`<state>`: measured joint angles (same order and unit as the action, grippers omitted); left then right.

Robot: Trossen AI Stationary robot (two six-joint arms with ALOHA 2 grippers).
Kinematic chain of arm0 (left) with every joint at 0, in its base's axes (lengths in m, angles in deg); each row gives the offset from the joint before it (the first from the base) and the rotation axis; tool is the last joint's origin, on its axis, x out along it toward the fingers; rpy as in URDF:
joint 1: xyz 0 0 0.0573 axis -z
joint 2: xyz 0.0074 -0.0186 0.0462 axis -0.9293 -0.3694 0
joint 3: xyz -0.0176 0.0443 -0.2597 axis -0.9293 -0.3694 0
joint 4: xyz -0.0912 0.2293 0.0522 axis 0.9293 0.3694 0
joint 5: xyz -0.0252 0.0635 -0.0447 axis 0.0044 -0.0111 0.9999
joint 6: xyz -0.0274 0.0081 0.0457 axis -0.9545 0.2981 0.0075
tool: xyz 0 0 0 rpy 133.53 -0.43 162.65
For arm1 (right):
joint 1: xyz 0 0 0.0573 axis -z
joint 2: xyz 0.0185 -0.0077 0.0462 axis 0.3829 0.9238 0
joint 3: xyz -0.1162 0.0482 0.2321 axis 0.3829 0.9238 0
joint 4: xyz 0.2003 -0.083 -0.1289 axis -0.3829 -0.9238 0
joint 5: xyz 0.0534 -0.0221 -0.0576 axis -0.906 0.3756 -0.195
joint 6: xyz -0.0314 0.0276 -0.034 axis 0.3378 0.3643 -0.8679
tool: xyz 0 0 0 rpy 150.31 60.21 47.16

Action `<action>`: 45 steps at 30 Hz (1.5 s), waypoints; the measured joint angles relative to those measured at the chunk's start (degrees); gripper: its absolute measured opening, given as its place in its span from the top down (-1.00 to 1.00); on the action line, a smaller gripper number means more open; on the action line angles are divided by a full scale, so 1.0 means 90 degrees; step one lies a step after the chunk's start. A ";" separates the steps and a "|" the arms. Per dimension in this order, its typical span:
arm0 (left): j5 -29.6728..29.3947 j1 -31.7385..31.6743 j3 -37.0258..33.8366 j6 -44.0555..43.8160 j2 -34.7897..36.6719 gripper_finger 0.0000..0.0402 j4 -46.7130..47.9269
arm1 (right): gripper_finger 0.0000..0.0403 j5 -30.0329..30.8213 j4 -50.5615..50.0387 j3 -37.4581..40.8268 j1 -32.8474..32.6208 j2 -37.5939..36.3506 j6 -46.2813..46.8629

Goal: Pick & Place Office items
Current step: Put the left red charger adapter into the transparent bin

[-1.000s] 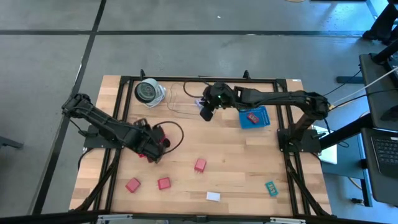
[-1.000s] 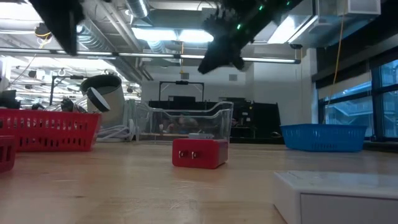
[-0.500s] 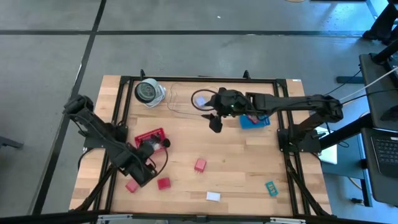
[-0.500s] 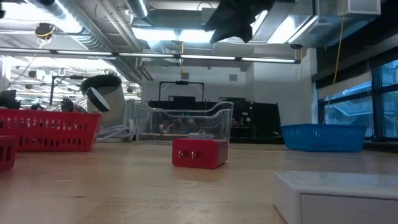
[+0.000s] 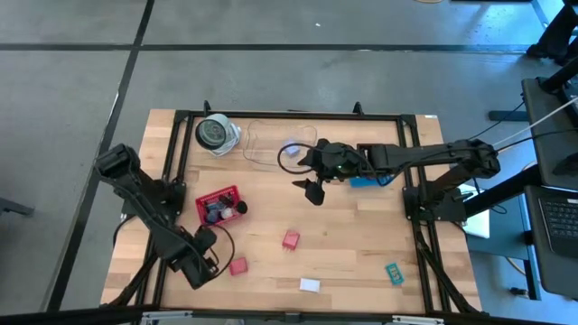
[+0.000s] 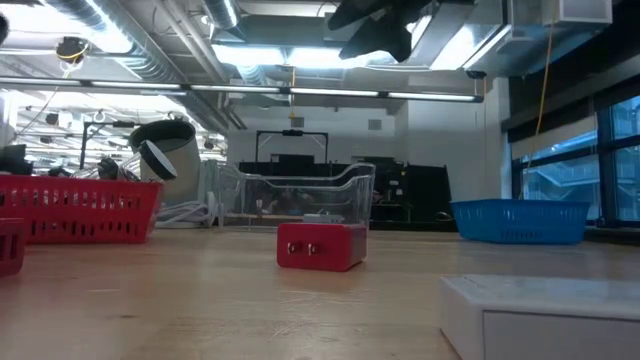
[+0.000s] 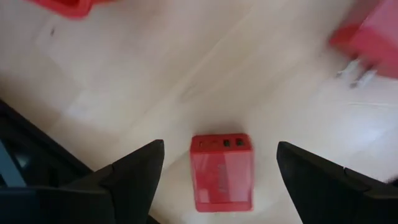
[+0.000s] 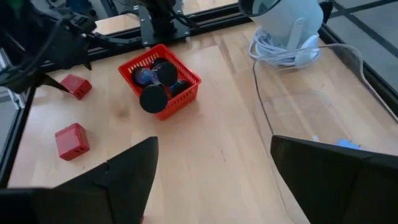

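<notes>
The left gripper isn't ready to close on the block yet and needs to go lower first. Its fingers are above the red block (image 7: pixel 222 173) and would miss it if they closed now.
My left gripper (image 5: pixel 194 271) hangs open at the table's near left, straight over a red block (image 7: pixel 222 169). Its fingers stand on either side of the block without touching it. A second red block (image 5: pixel 237 265) and a third (image 5: pixel 290 239) lie on the wood to its right. Near the front edge are a white block (image 5: pixel 310 284) and a green tag (image 5: pixel 393 272). My right gripper (image 5: pixel 312 190) hangs open and empty above mid-table. Black cylinders (image 8: pixel 154 98) lie in the red tray (image 5: pixel 219 206). A pale blue cube (image 5: pixel 293 149) lies in the clear tray (image 5: pixel 266 144).
A round black-and-white object (image 5: pixel 215 133) with its white cable stands at the far left. The blue tray (image 5: pixel 372 178) lies half under my right arm. A black metal frame (image 5: pixel 289 115) runs around the table. Bare wood lies between the red blocks and the green tag.
My left gripper has gone from over the red tray toward the near edge and now stands over the leftmost red block, hiding it from above. My right gripper has left the clear tray, moving toward the near edge and upward.
</notes>
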<state>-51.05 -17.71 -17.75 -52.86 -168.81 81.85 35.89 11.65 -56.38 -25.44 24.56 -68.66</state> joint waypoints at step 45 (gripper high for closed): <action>-0.0109 0.0475 -0.0695 -0.1246 0.0193 -0.02 -0.1579 | -0.56 -0.0002 -0.0127 0.0002 -0.0091 -0.0232 0.0138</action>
<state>-52.03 -13.43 -24.01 -64.08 -167.07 67.64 35.86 10.51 -56.36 -26.26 22.48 -67.41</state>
